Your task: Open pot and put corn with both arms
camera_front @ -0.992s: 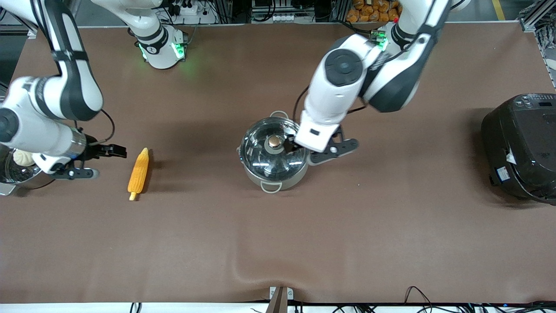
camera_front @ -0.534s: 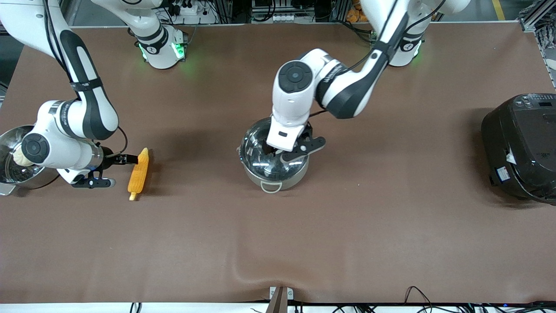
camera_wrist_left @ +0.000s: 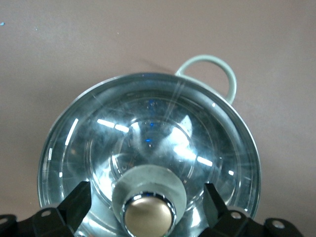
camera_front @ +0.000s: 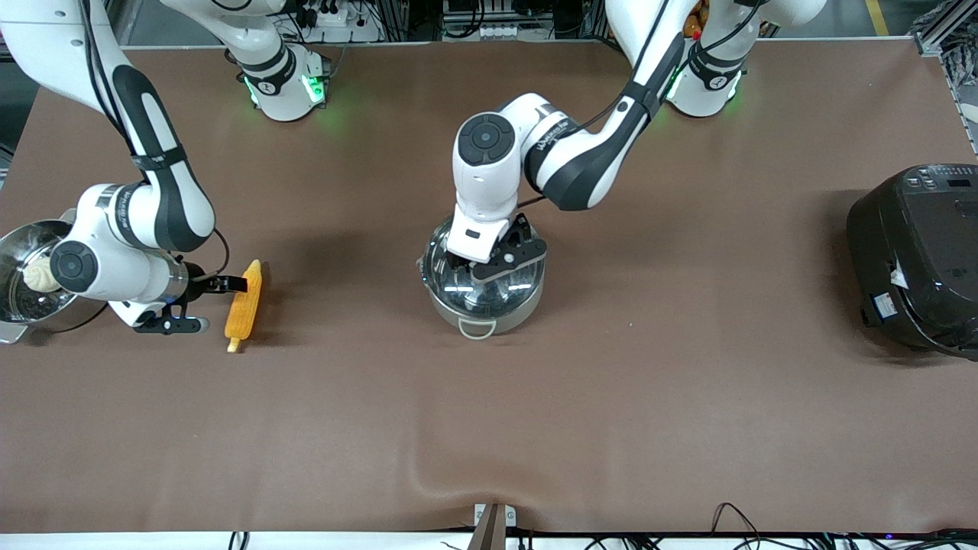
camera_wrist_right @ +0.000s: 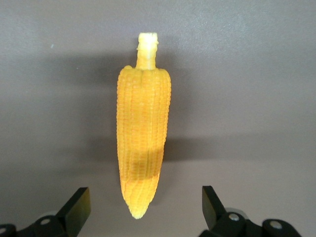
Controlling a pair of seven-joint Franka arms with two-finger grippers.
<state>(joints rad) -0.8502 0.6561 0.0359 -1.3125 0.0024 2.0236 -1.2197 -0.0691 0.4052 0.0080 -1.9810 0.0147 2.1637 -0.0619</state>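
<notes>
My right gripper isn't ready to close yet: my open fingers are above the corn's tapered end [camera_wrist_right: 139, 200] and would miss it now. My right gripper should go lower first, then close around the corn's middle.
The steel pot [camera_front: 484, 302] stands mid-table with its glass lid [camera_front: 489, 286] on. My left gripper [camera_front: 480, 266] is low over the lid. In the left wrist view its fingers [camera_wrist_left: 74, 202] are open on either side of the coppery knob [camera_wrist_left: 149, 215], not touching it, and a loop handle [camera_wrist_left: 212, 69] shows. The corn [camera_front: 244, 304] lies on the table toward the right arm's end, stem stub nearer the front camera. My right gripper [camera_front: 227, 285] is open at the corn's tapered end. In the right wrist view the corn [camera_wrist_right: 143, 143] points between the open fingers [camera_wrist_right: 76, 207].
A steel steamer pot [camera_front: 15, 305] with a white bun [camera_front: 40, 276] stands at the right arm's end of the table, close to that arm's wrist. A big black rice cooker [camera_front: 917, 256] stands at the left arm's end.
My left gripper has moved from beside the pot to over the lid knob. My right gripper has moved up to the corn's tapered end. Pot and corn have not moved.
</notes>
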